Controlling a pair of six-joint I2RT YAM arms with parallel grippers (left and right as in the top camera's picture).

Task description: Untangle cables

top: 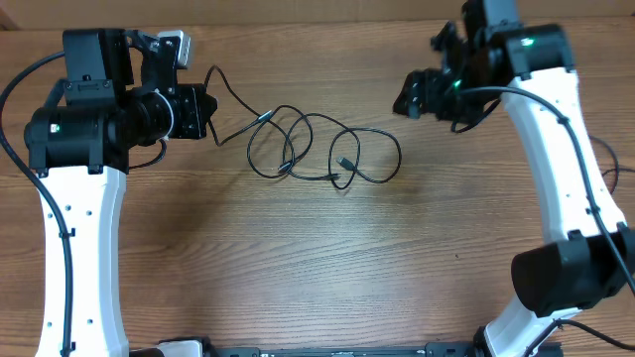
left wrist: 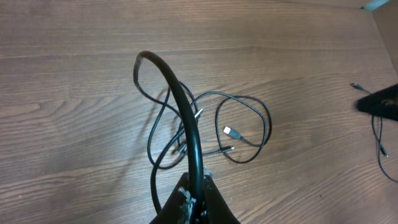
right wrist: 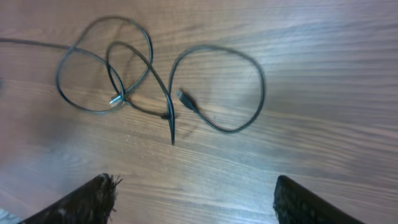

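My right gripper grabs the tangle's loop near the plug [top: 399,157] [right wrist: 262,92] next, away from my left gripper, to pull the cables apart.
The cables [top: 342,162] lie as thin black loops with small silver plugs on the wooden table, between the two arms. My left gripper [top: 210,111] is at the tangle's left end. In the left wrist view it [left wrist: 196,196] is shut on one black cable [left wrist: 186,118], which arcs up from the jaws and back down into the loops [left wrist: 231,132]. My right gripper [top: 405,97] hovers to the upper right of the tangle, apart from it. In the right wrist view its fingers [right wrist: 196,186] are wide open and empty, with the loops and a plug [right wrist: 185,98] ahead.
The wooden table [top: 317,258] fills the view, with its far edge at the top. The right arm's dark gripper [left wrist: 379,102] shows at the right edge of the left wrist view. Thick black robot cables run along both white arms.
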